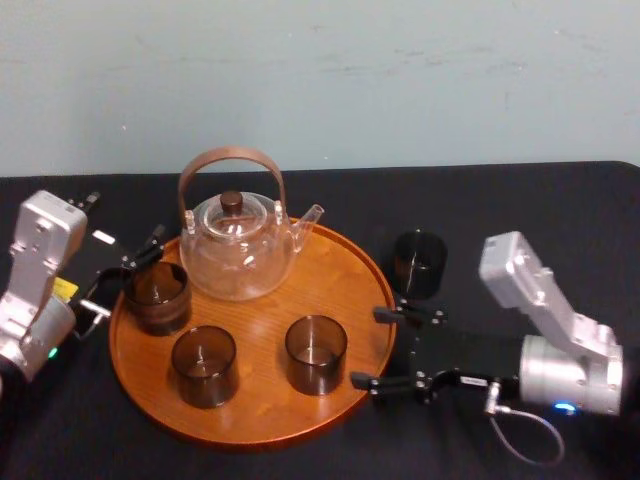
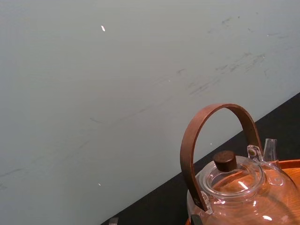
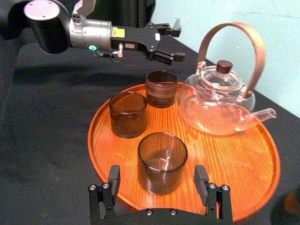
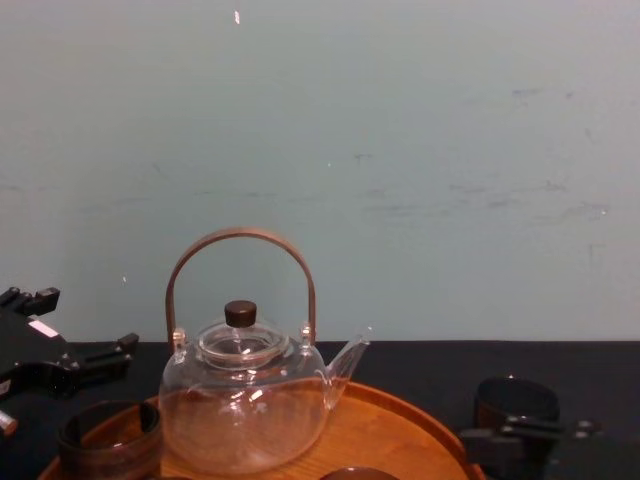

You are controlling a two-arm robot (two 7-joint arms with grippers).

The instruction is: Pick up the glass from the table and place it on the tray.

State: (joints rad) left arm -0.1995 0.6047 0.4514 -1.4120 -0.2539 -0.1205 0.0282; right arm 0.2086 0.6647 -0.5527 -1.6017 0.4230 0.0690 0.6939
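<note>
The dark glass is on the table. My right gripper will next grab it by its round side [image 4: 515, 405] to place the dark glass on the tray [image 4: 385, 430].
A dark smoked glass [image 1: 420, 263] stands on the black table just right of the round orange-brown tray [image 1: 250, 425]; the chest view shows this glass [image 4: 515, 398] at the lower right. My right gripper [image 1: 368, 347] lies open at the tray's right rim, in front of that glass and apart from it. In the right wrist view its fingers [image 3: 114, 177] flank another dark glass [image 3: 162, 161] that stands on the tray just ahead of them. My left gripper [image 1: 125, 278] is open at the tray's left rim, beside a third glass [image 1: 157, 297], holding nothing.
A clear teapot [image 1: 240, 250] with a brown arched handle occupies the back of the tray. One more dark glass [image 1: 204, 365] stands at the tray's front. A pale wall [image 4: 320, 150] closes off the far table edge. Black tablecloth lies beneath a dark glass and my right arm to the right of the tray.
</note>
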